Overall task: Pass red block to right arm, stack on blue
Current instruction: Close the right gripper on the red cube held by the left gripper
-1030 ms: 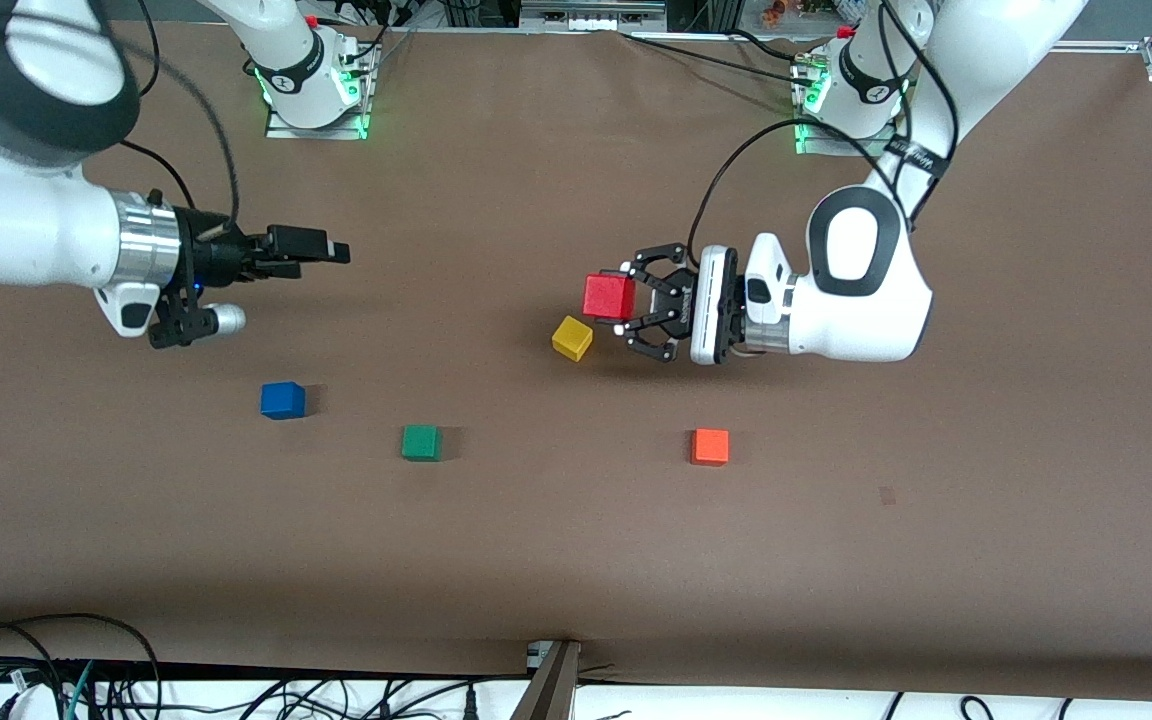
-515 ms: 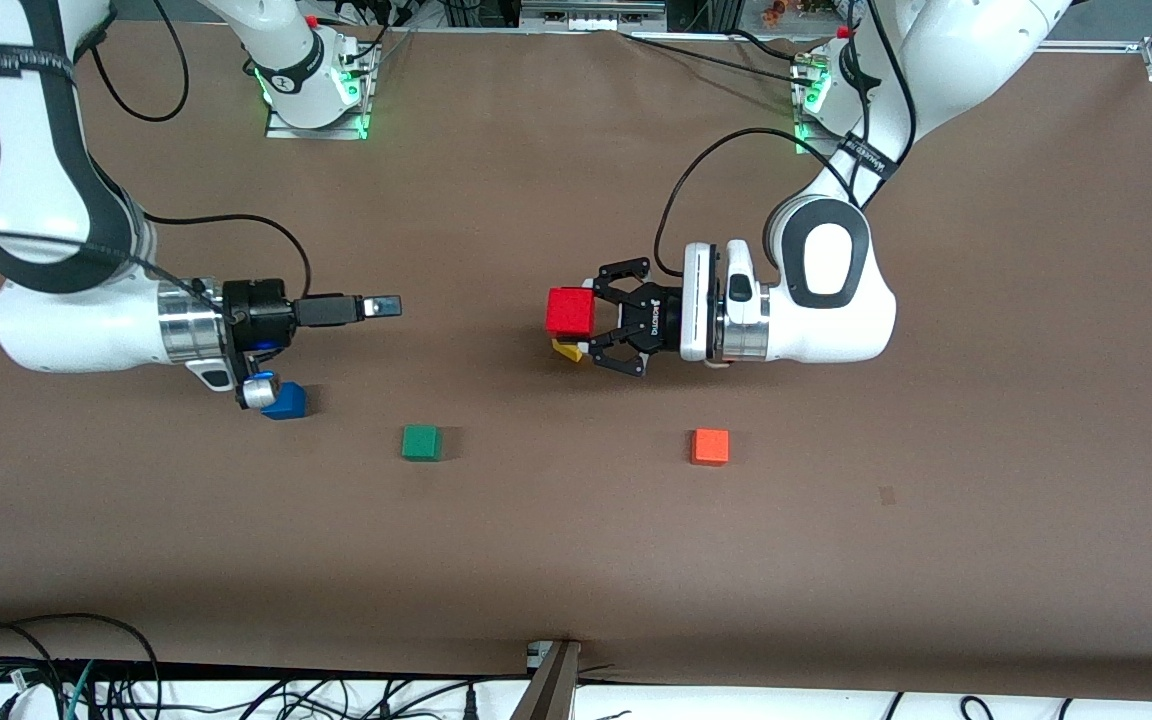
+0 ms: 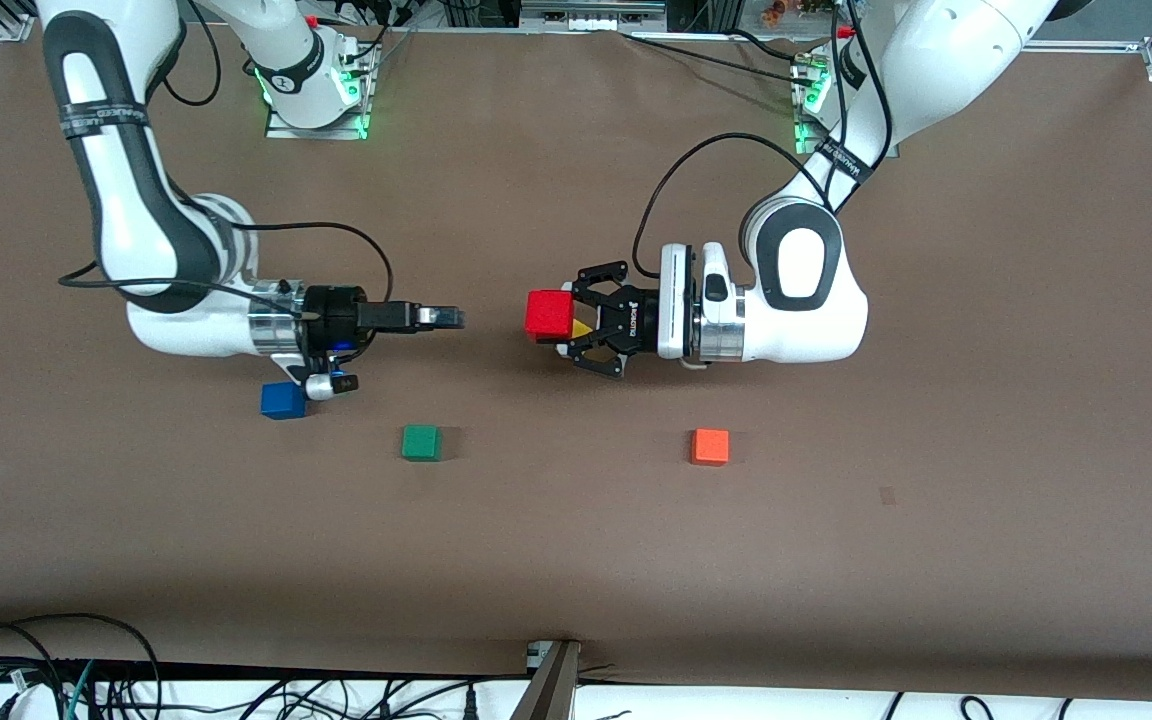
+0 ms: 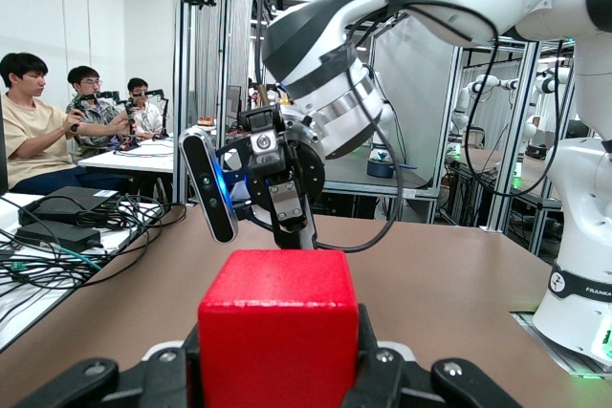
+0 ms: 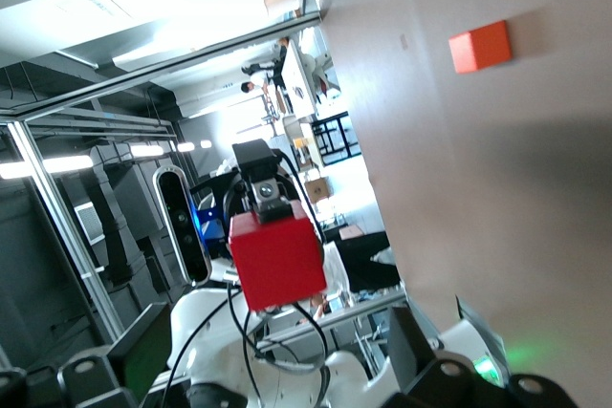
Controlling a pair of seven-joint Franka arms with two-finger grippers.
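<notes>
My right gripper grabs the exposed end of the red block (image 3: 547,313) by opposite sides next, to stack it on the blue cube (image 3: 282,400).
My left gripper (image 3: 564,320) is shut on the red block (image 3: 547,313) and holds it level above the table, pointing toward the right arm's end. The block fills the left wrist view (image 4: 277,327) between the black fingers. My right gripper (image 3: 446,317) is open and empty, facing the red block with a gap between them. In the right wrist view the red block (image 5: 277,260) shows ahead between the spread fingers (image 5: 142,346). The blue cube (image 3: 282,400) sits on the table, partly under the right wrist.
A green cube (image 3: 421,442) and an orange cube (image 3: 709,446) lie nearer to the front camera. A yellow cube (image 3: 582,328) is mostly hidden under the left gripper. The orange cube also shows in the right wrist view (image 5: 480,47). The brown table (image 3: 576,560) spreads wide.
Both grippers have moved toward each other. The left one carried the red block over the yellow cube toward the right arm's end. The right one swung in past the blue cube.
</notes>
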